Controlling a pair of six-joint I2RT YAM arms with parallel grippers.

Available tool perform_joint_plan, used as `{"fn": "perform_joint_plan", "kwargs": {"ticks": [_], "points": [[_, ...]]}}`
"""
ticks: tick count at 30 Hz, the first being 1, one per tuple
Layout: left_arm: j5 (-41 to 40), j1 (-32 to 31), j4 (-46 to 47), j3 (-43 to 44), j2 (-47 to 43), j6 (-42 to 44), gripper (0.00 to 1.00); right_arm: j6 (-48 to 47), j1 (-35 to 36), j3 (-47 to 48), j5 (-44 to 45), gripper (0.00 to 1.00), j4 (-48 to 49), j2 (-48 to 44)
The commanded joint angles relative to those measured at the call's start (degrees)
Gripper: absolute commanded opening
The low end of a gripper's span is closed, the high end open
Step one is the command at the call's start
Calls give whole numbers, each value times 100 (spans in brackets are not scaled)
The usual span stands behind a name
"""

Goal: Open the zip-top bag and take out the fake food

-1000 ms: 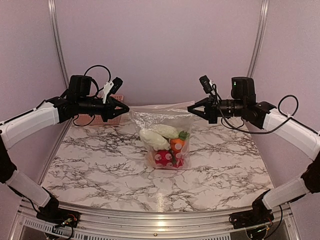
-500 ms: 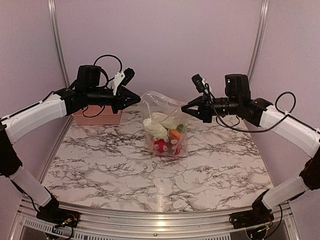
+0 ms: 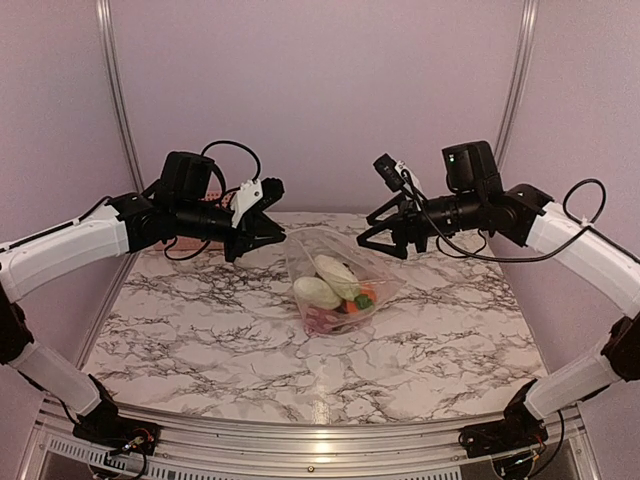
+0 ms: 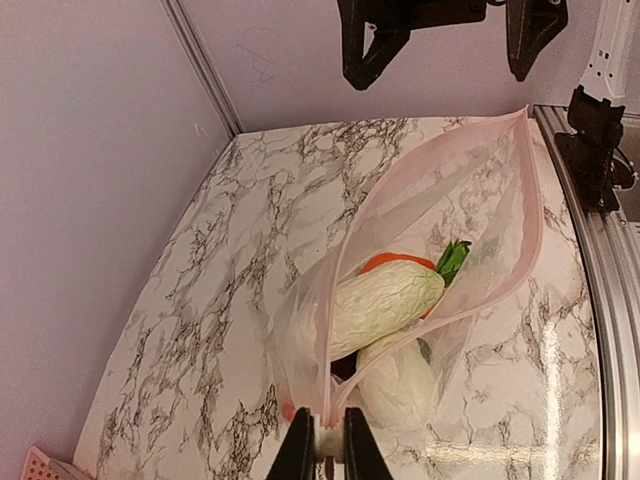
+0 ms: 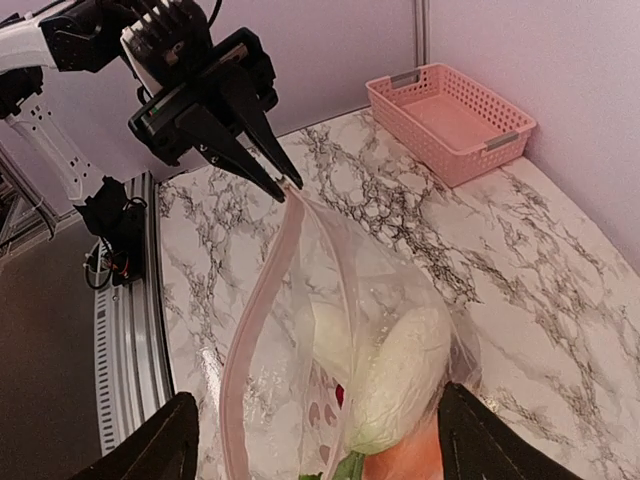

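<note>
My right gripper should next pinch a single edge of the bag's pink zip. That leaves the bag's opening open to remove the fake food.
The zip-top bag (image 3: 340,282) is clear with a pink zip strip, and its mouth (image 4: 440,215) gapes open. It sags onto the marble table, hanging from one corner. My left gripper (image 3: 283,238) is shut on that corner of the zip strip (image 4: 325,440). The fake food lies inside the bag: two pale white-green vegetables (image 4: 385,300), an orange piece with green leaves (image 4: 398,262) and a red piece (image 3: 325,318). My right gripper (image 3: 380,238) stands open just right of the bag's free end. In the right wrist view its fingers (image 5: 160,450) straddle the bag (image 5: 340,300) without touching it.
A pink slotted basket (image 5: 450,120) stands at the back left corner of the table by the wall. Aluminium frame rails (image 3: 320,440) run along the near edge, where both arm bases sit. Purple walls close in the back and sides.
My right gripper has gone from shut on the bag's edge to open and let it go. The bag has sagged down onto the table. Both grippers have moved inward.
</note>
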Motion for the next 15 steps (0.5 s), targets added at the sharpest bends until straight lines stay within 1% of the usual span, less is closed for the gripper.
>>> {"fn": "perform_joint_plan", "kwargs": {"ticks": [1, 5, 10, 12, 15], "points": [[-257, -118, -155, -23, -176, 204, 0, 0, 17, 811, 368, 76, -929, 366], [-308, -192, -206, 44, -180, 258, 0, 7, 74, 1397, 477, 67, -1431, 853], [-367, -248, -269, 74, -147, 299, 0, -31, 397, 1775, 698, 62, -1788, 1190], [-396, -260, -271, 58, -145, 300, 0, -55, 567, 1915, 967, 61, -1911, 1324], [-438, -286, -234, 23, -150, 281, 0, -66, 692, 2091, 1245, 57, -2063, 1525]]}}
